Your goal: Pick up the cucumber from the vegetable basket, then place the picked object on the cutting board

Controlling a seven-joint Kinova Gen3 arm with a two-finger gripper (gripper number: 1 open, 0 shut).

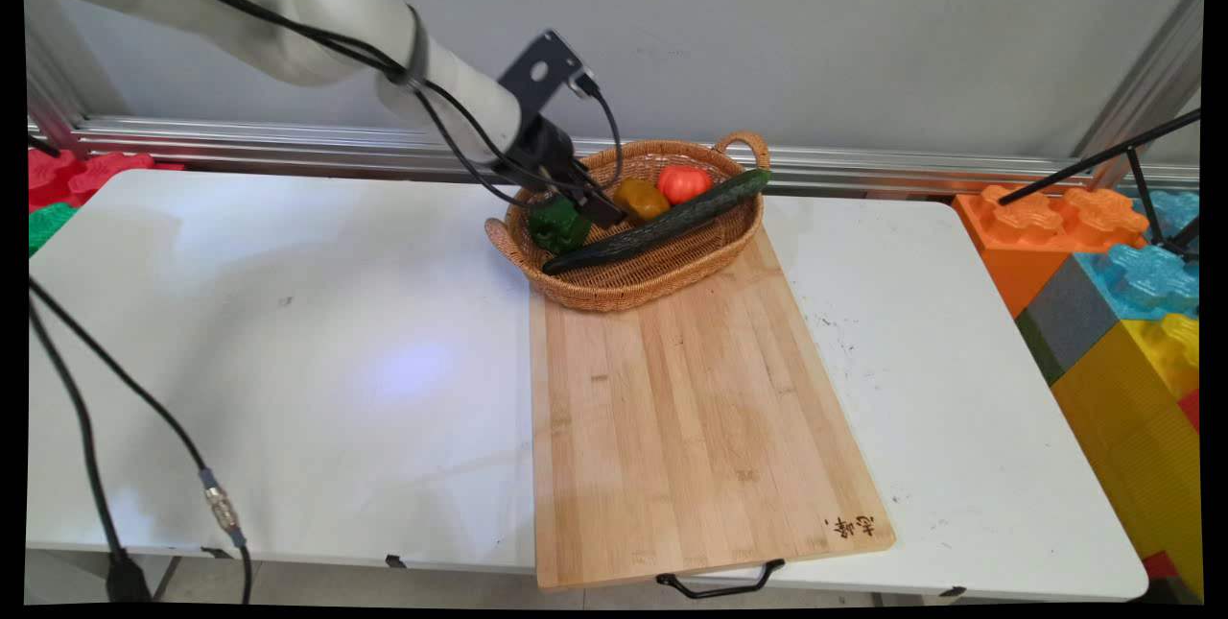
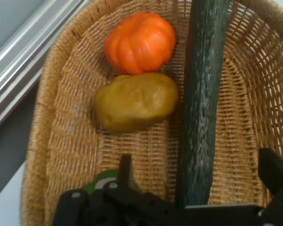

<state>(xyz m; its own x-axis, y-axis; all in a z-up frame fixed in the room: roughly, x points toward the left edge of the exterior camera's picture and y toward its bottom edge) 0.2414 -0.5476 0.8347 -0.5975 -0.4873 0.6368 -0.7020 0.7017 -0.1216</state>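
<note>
The cucumber needs to leave the wicker basket for the cutting board [image 1: 691,408], while the other vegetables stay in the basket. My gripper will grab the cucumber by its dark end [image 1: 589,254] next.
A wicker basket [image 1: 672,275] stands on the far end of a wooden cutting board [image 1: 691,408]. In it lie a long dark cucumber [image 1: 662,221], a red-orange tomato [image 1: 683,182], a brownish-yellow lumpy vegetable [image 1: 641,199] and a green pepper [image 1: 558,224] at the left end. My gripper [image 1: 587,202] reaches down into the left end, just above the pepper. In the hand view the gripper [image 2: 197,157] is open, with the cucumber [image 2: 203,94] running between its fingers. The pepper [image 2: 101,181] peeks out beside the left finger [image 2: 125,165]. The tomato [image 2: 140,42] and the yellow vegetable [image 2: 136,101] lie beyond, inside the basket wall [image 2: 61,117].
Large orange, blue and yellow toy blocks [image 1: 1122,293] stand off the table's right end, with a black stand leg [image 1: 1103,158] over them. Red and green blocks [image 1: 58,187] lie at the far left. A metal rail [image 1: 288,144] runs behind the table. Black cables [image 1: 86,408] hang at the left.
</note>
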